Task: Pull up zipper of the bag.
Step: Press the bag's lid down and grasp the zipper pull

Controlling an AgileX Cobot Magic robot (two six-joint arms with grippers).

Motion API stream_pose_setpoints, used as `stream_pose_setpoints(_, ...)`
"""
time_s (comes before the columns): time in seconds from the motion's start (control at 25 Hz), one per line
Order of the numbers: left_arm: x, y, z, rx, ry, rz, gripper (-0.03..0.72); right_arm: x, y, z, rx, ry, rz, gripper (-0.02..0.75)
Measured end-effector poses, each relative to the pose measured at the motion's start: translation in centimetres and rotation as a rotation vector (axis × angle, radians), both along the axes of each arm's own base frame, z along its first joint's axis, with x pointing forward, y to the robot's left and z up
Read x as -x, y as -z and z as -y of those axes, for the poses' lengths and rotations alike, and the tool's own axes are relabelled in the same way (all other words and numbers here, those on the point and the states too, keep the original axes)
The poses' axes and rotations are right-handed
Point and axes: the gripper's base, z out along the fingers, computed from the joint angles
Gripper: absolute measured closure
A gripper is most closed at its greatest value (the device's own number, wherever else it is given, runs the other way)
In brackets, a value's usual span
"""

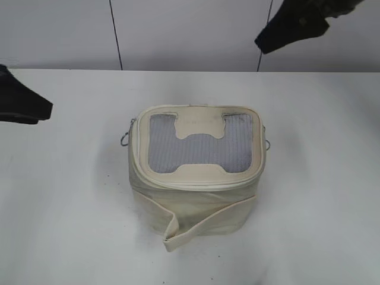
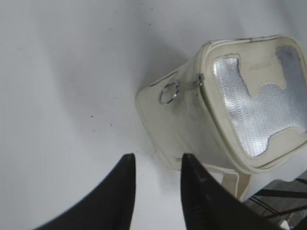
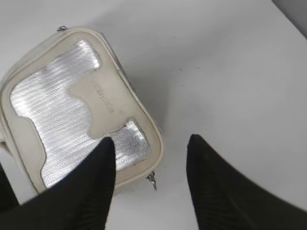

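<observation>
My right gripper grabs the bag by its lid rim point(image 1: 202, 108) next, to steady the bag for pulling up the bag's zipper point(image 1: 196, 186).
The cream bag point(image 1: 196, 202) stands mid-table, its grey mesh lid with the H-shaped patch facing up. The zipper point(image 1: 136, 155) runs round the lid rim. One silver pull with a ring hangs at the bag's left side point(image 1: 126, 140) and shows in the left wrist view point(image 2: 169, 92). The other pull sits at the right side point(image 1: 268, 144) and shows in the right wrist view point(image 3: 152, 180). My left gripper point(image 2: 157, 159) is open and empty, above the table left of the bag. My right gripper point(image 3: 151, 142) is open and empty, held high above the bag's right rear corner.
The white table point(image 1: 65, 208) surrounds the bag on all sides. The cream strap point(image 1: 178, 228) loops out at the bag's front. A white wall with dark seams point(image 1: 116, 35) stands behind the table's far edge.
</observation>
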Motion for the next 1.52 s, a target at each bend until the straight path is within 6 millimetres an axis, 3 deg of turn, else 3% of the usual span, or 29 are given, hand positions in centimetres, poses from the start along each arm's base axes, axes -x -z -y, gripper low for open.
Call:
stream_pose_setpoints(0.2,-2.6,1.0,1.9,0.061,0.094,-0.024,0.421,-3.6,0.2,-2.4,-0.003,-0.152,-0.063,0.362)
stream_pose_setpoints(0.36,-4.5,1.3,3.8,0.041,0.186,-0.005,0.416,-4.9,0.5,-5.5,-0.002,-0.24,-0.067,0.362)
stream_pose_setpoints(0.6,-6.0,1.5,6.5,-0.113,0.384,0.039,0.376,-5.3,4.2,-11.7,0.032,-0.372,-0.114,0.362)
stream_pose_setpoints(0.72,-6.6,0.9,6.7,-0.13,0.397,0.067,0.369,-5.7,6.0,-13.3,0.043,-0.397,-0.143,0.362)
stream_pose_setpoints(1.16,-6.7,1.2,6.8,-0.134,0.401,0.045,0.364,-7.1,10.7,-14.5,0.077,-0.383,-0.24,0.362)
stream_pose_setpoints(1.52,-7.4,3.4,7.1,-0.127,0.416,-0.046,0.274,-8.1,12.0,-15.1,0.079,-0.377,-0.247,0.392)
